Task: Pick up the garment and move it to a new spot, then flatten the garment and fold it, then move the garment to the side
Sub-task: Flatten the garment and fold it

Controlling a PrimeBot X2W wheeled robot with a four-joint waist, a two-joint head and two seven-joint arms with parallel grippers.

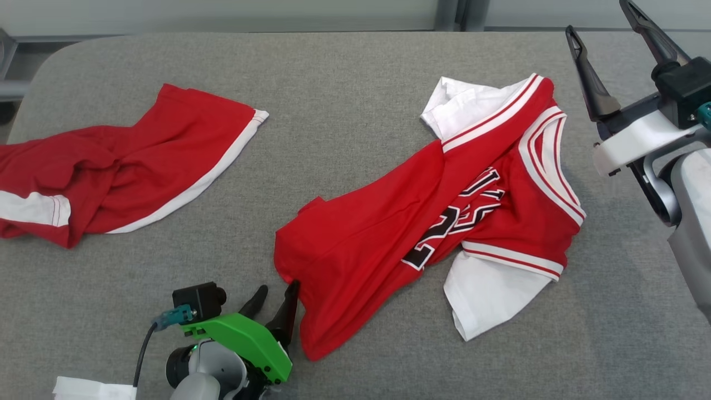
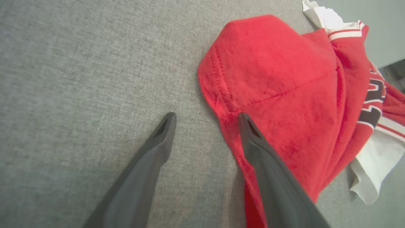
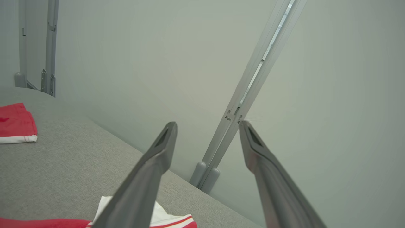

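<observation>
The left gripper pinches the jersey by its red hem (image 1: 293,283) next, because the jersey lies slack and one of its edges offers itself to the fingers there.
A crumpled red jersey (image 1: 422,222) with white sleeves and black numerals lies on the grey table (image 1: 344,89), right of centre. My left gripper (image 1: 276,297) is open at the jersey's lower left hem. In the left wrist view the left gripper (image 2: 205,118) has one finger on bare table and the other lying over the red hem (image 2: 269,79), with nothing pinched. Raised well above the table at the far right, my right gripper (image 1: 602,22) is open and empty. In the right wrist view the right gripper (image 3: 207,125) points at the pale wall, with the jersey's white sleeve (image 3: 164,218) below it.
A second red garment (image 1: 111,166) with white trim lies at the table's left, also seen as the red cloth (image 3: 15,123). A white scrap (image 1: 94,389) sits at the near left edge. A metal post (image 3: 250,95) runs up the wall behind the table.
</observation>
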